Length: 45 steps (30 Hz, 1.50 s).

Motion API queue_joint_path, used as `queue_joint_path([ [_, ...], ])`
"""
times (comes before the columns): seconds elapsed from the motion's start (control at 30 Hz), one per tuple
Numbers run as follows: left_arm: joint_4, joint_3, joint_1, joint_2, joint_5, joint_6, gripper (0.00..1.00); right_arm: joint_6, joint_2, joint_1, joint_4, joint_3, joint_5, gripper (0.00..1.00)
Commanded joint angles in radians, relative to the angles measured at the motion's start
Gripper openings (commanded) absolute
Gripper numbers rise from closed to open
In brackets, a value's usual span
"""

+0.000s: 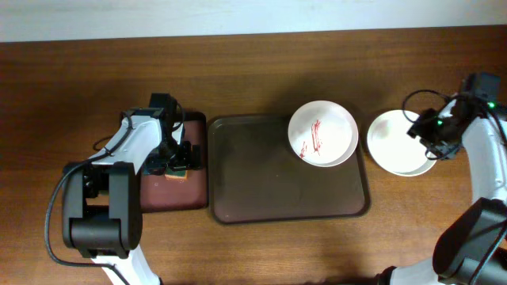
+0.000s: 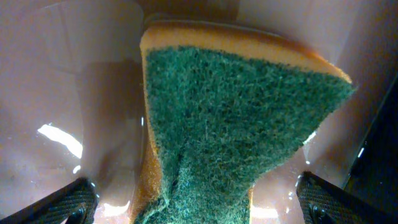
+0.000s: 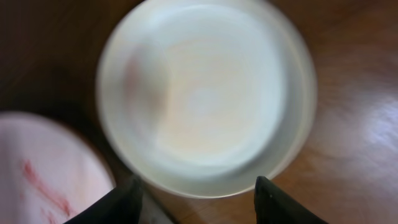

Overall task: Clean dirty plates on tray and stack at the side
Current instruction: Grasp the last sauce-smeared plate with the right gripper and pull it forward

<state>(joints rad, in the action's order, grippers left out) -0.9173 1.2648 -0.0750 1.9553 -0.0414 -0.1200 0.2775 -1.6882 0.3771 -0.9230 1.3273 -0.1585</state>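
My left gripper will grab the sponge (image 2: 236, 124) next by its long sides from the green side; its yellow bottom and far end stay free to wipe plates.
The large dark brown tray (image 1: 269, 182) lies mid-table. A white plate with red streaks (image 1: 322, 131) sits on its far right corner. A clean pale plate (image 1: 392, 142) lies on the table to the right of the tray. My right gripper (image 1: 424, 132) hovers empty over that plate (image 3: 205, 93), its fingers (image 3: 199, 202) open. The streaked plate also shows in the right wrist view (image 3: 43, 174). My left gripper (image 1: 181, 158) is open, its fingers (image 2: 196, 208) on either side of a green and yellow sponge (image 2: 236, 124).
The sponge (image 1: 176, 174) lies on a smaller reddish-brown tray (image 1: 170, 198) left of the large tray; its glossy surface (image 2: 56, 74) fills the left wrist view. The wooden table's far edge runs along the top.
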Motion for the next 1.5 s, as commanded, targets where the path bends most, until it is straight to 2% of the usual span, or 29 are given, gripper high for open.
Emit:
queue_joint_path([
  [0.0,-0.001,0.014,0.008,0.013,-0.007,0.002,1.00,-0.229,-0.003,-0.122,0.063,-0.005,-0.073,0.58],
  [0.07,-0.001,0.013,0.008,0.013,-0.007,0.002,1.00,-0.324,-0.014,-0.185,0.127,-0.005,-0.074,0.53],
  [0.13,-0.001,0.014,0.008,0.013,-0.007,0.002,1.00,-0.327,-0.055,-0.223,0.163,-0.005,-0.074,0.50],
  [0.37,-0.002,0.013,0.008,0.013,-0.007,0.002,1.00,-0.325,-0.272,-0.321,0.333,-0.005,-0.077,0.50],
  [0.4,-0.002,0.013,0.008,0.013,-0.007,0.002,1.00,-0.325,-0.285,-0.323,0.333,-0.005,-0.076,0.50],
  [0.5,-0.002,0.013,0.008,0.013,-0.007,0.002,1.00,-0.323,-0.295,-0.327,0.303,-0.005,-0.136,0.40],
  [0.6,-0.002,0.013,0.008,0.013,-0.007,0.002,1.00,-0.321,-0.295,-0.333,0.227,-0.005,-0.172,0.26],
  [0.7,-0.002,0.013,0.008,0.013,-0.007,0.002,1.00,-0.238,-0.295,-0.356,0.110,-0.005,-0.175,0.25],
  [0.77,-0.002,0.013,0.008,0.013,-0.007,0.002,1.00,-0.225,-0.295,-0.399,0.088,-0.005,-0.174,0.24],
  [0.97,-0.002,0.013,0.008,0.013,-0.007,0.002,1.00,-0.033,-0.295,-0.563,0.081,-0.005,-0.062,0.20],
  [1.2,-0.001,0.014,0.008,0.013,-0.007,0.002,1.00,-0.032,-0.331,-0.568,0.117,-0.005,-0.043,0.20],
  [1.23,-0.002,0.014,0.008,0.013,-0.008,0.002,1.00,-0.033,-0.344,-0.568,0.134,-0.005,-0.043,0.18],
  [1.3,-0.002,0.014,0.008,0.013,-0.008,0.002,1.00,-0.033,-0.349,-0.568,0.156,-0.005,-0.043,0.05],
  [1.33,-0.001,0.014,0.008,0.013,-0.008,0.002,1.00,-0.032,-0.349,-0.569,0.152,-0.005,-0.043,0.04],
  [1.4,0.000,0.014,0.008,0.013,-0.008,0.002,0.87,-0.033,-0.349,-0.569,0.150,-0.005,-0.043,0.04],
  [1.47,0.020,0.014,0.008,0.013,-0.008,0.002,0.86,-0.033,-0.349,-0.569,0.150,-0.005,-0.043,0.04],
])
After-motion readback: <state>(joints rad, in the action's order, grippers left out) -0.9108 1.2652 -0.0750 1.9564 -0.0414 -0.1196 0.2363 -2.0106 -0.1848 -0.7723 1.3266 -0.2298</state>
